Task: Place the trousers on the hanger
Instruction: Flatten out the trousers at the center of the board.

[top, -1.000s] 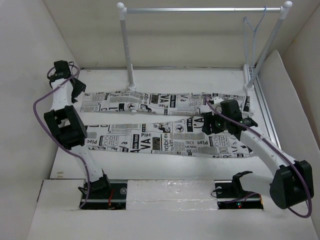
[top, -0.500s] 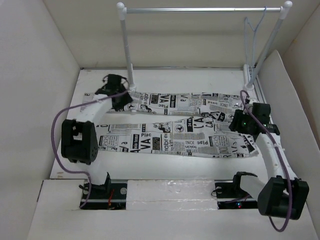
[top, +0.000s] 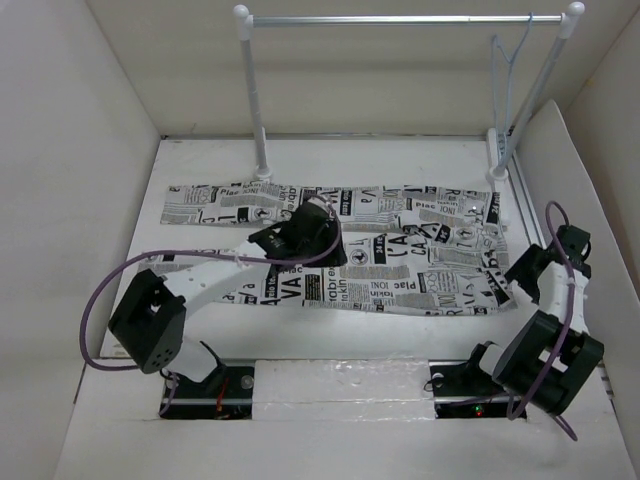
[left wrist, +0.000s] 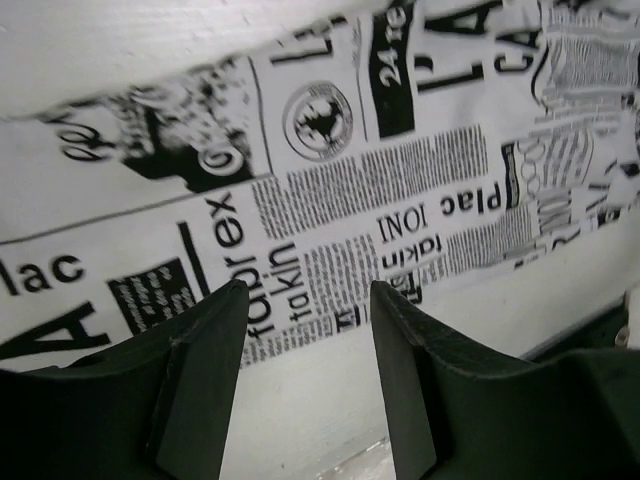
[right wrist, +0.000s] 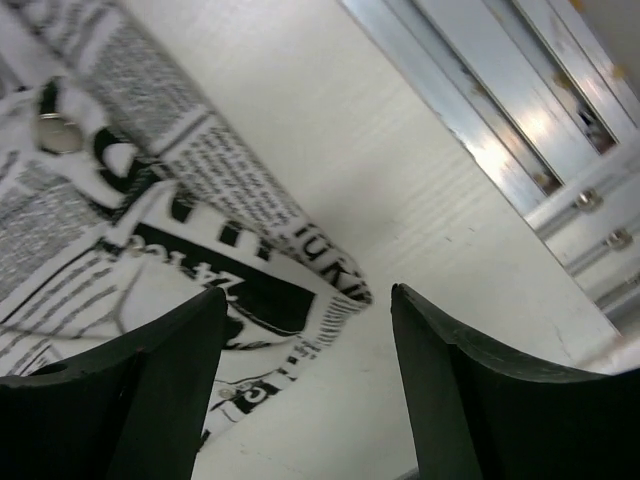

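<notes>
My fingers are above the fold of the trousers' waistband corner in the right wrist view, so it isn't time to close yet. My right gripper needs to move down first, then close on the waistband corner.
The trousers (top: 400, 250) lie flat on the table, both legs running left and the waist at the right. The pale blue hanger (top: 505, 70) hangs from the rail at the far right, away from both arms. My left gripper (top: 318, 238) is open and empty, low over the middle of the near leg; the left wrist view shows printed fabric (left wrist: 380, 200) just beyond its fingertips (left wrist: 230, 310). My right gripper (top: 522, 270) is open and empty beside the waist's right edge; the right wrist view shows the waistband corner (right wrist: 320, 280) between its open jaws.
The silver rail (top: 400, 18) on white posts (top: 256, 110) stands at the back. An aluminium track (right wrist: 500, 110) runs along the table's right edge beside the right gripper. White walls close in left and right. A raised white ledge (top: 340, 375) fronts the arm bases.
My left arm swung from the far left end of the legs to the middle of the near leg. My right arm drew back from over the waist to the right table edge.
</notes>
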Controlling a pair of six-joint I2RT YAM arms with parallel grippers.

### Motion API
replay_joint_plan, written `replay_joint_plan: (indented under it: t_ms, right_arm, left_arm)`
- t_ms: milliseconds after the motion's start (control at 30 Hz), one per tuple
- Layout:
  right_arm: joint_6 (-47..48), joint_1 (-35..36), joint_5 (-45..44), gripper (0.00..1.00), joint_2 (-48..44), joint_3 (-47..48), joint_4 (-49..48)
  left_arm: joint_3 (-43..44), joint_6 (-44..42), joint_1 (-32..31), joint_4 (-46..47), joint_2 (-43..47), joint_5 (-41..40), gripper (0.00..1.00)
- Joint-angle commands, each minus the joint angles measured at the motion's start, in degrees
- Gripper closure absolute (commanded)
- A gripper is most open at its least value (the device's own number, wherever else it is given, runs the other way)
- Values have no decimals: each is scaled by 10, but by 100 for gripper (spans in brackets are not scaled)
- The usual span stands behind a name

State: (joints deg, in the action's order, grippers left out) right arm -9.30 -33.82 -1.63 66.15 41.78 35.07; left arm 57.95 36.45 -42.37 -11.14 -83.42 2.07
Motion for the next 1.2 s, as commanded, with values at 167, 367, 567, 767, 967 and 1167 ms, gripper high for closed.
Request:
replay_joint_plan:
  t_ms: [167,367,567,767,967,1167]
  right_arm:
    - [-137,-6,-27,30,15,-7,80]
    - [-207,5,-38,31,2,-69,51]
    - [-227,5,-44,38,61,-50,33]
    - [-147,16,-77,94,158,45,14]
    - [-99,61,-62,100,164,80,-5]
    - [-107,63,-12,94,144,18,-55]
  left_arm:
    - [-82,49,-10,14,100,-73,51]
    - [-105,51,66,-14,139,-68,50]
    - [-162,64,211,10,164,65,51]
    - [-184,60,348,-19,181,120,54]
    - [-158,133,410,-196,201,-14,57]
    - [-170,209,462,-295,266,-109,53]
